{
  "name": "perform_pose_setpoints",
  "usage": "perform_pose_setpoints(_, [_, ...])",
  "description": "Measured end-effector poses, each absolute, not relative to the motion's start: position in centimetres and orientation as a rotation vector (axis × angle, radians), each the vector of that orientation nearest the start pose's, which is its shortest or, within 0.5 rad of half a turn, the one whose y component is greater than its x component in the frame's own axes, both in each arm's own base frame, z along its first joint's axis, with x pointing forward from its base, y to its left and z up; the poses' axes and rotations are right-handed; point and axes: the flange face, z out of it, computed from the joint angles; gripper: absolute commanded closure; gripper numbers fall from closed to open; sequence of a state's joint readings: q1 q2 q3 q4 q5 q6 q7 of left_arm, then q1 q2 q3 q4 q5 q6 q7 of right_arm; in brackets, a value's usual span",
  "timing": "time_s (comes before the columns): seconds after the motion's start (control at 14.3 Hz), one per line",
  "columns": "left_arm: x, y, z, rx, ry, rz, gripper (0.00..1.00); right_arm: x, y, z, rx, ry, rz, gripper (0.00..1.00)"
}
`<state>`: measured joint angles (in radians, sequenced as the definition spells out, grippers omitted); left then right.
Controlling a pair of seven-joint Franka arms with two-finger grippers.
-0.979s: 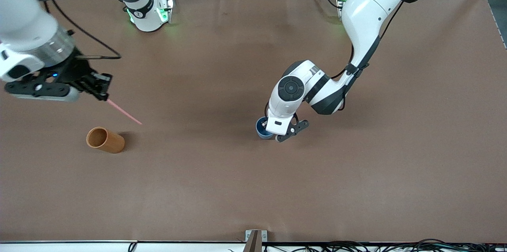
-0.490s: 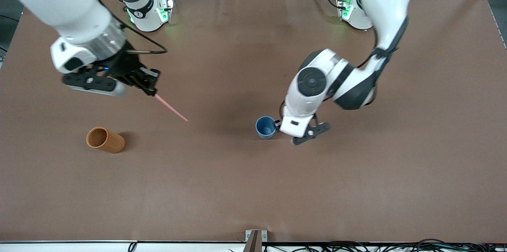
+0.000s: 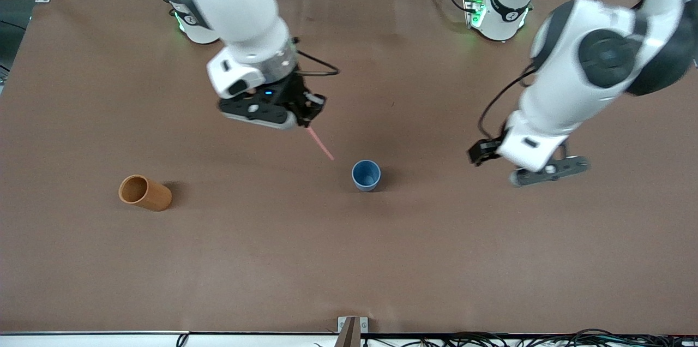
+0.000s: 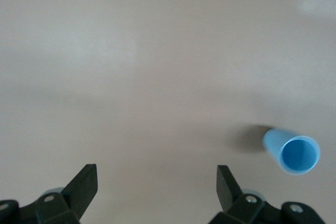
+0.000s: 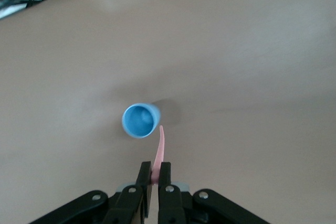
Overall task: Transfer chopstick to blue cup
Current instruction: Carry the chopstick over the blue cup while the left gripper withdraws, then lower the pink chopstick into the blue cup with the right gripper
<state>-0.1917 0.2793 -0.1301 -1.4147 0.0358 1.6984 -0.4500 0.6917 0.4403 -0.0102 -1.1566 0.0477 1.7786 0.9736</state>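
Observation:
The pink chopstick's lower end point(image 3: 331, 156) hangs short of the blue cup's rim point(image 3: 366, 163), so the robot's right gripper should lower the chopstick about 12 cm and move it about 10 cm across, toward the cup, before it opens.
The blue cup point(image 3: 366, 174) stands upright and empty mid-table; it also shows in the right wrist view point(image 5: 140, 120) and the left wrist view point(image 4: 293, 151). My right gripper point(image 3: 312, 118) is shut on the pale pink chopstick point(image 3: 320, 144), which hangs from it, its free tip slanting down toward the cup and stopping just short of the rim. In the right wrist view the chopstick point(image 5: 159, 151) sits pinched between the shut fingers of the right gripper point(image 5: 155, 174). My left gripper point(image 3: 526, 169) is open and empty above the table, toward the left arm's end from the cup; it shows open in the left wrist view point(image 4: 156, 182).
An orange-brown cylindrical cup point(image 3: 144, 192) stands upright toward the right arm's end of the table, nearer the front camera than the blue cup. The brown table cover point(image 3: 349, 259) spreads around both cups.
My right gripper has carried the chopstick from near the orange-brown cup across to beside the blue cup. My left gripper has drawn away from the blue cup toward the left arm's end.

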Motion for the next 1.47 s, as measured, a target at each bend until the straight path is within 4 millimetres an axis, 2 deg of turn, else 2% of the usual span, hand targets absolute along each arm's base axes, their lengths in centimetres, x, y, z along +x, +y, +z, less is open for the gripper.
perform_pose_setpoints(0.21, [60.0, -12.3, 59.0, -3.146, 0.025, 0.031, 0.0, 51.7, 50.6, 52.8, -2.973, 0.406, -0.213, 1.0])
perform_pose_setpoints(0.28, [59.0, -10.8, 60.6, -3.144, 0.079, 0.035, 0.0, 51.2, 51.8, 51.8, -2.977, 0.391, -0.225, 1.0])
perform_pose_setpoints(0.42, [57.0, -8.8, 63.3, -3.143, 0.133, 0.03, 0.0, 50.8, 52.9, 50.6, -2.997, 0.365, -0.254, 1.0])
perform_pose_setpoints(0.49, [56.1, -8.2, 64.2, -3.144, 0.147, 0.017, 0.0, 50.9, 53.1, 50.2, -3.002, 0.359, -0.264, 1.0])
perform_pose_setpoints(0.63, [55.1, -8.1, 64.9, -3.144, 0.161, 0.009, 0.0, 51.0, 53.4, 49.4, -3.005, 0.351, -0.272, 0.99])
perform_pose_setpoints(0.98, [55.1, -8.8, 64.6, -3.143, 0.179, 0.015, 0.0, 51.2, 54.3, 47.7, -3.007, 0.323, -0.318, 0.97])
perform_pose_setpoints(1.12, [55.1, -8.8, 64.6, -3.143, 0.176, 0.014, 0.0, 51.1, 55.1, 45.8, -3.013, 0.294, -0.346, 0.93])
perform_pose_setpoints(1.26, [55.1, -8.7, 64.6, -3.145, 0.144, 0.014, 0.0, 51.0, 55.9, 44.5, -3.001, 0.265, -0.376, 0.83])
perform_pose_setpoints(1.33, [55.1, -8.8, 64.6, -3.145, 0.125, 0.014, 0.0, 51.2, 56.0, 44.2, -3.004, 0.257, -0.393, 0.74])
perform_pose_setpoints(1.4, [55.1, -8.8, 64.6, -3.146, 0.116, 0.014, 0.0, 51.4, 55.8, 44.2, -3.01, 0.255, -0.412, 0.58])
perform_pose_setpoints(1.47, [55.1, -8.7, 64.6, -3.146, 0.114, 0.014, 0.0, 51.7, 55.5, 44.3, -3.012, 0.257, -0.427, 0.29])
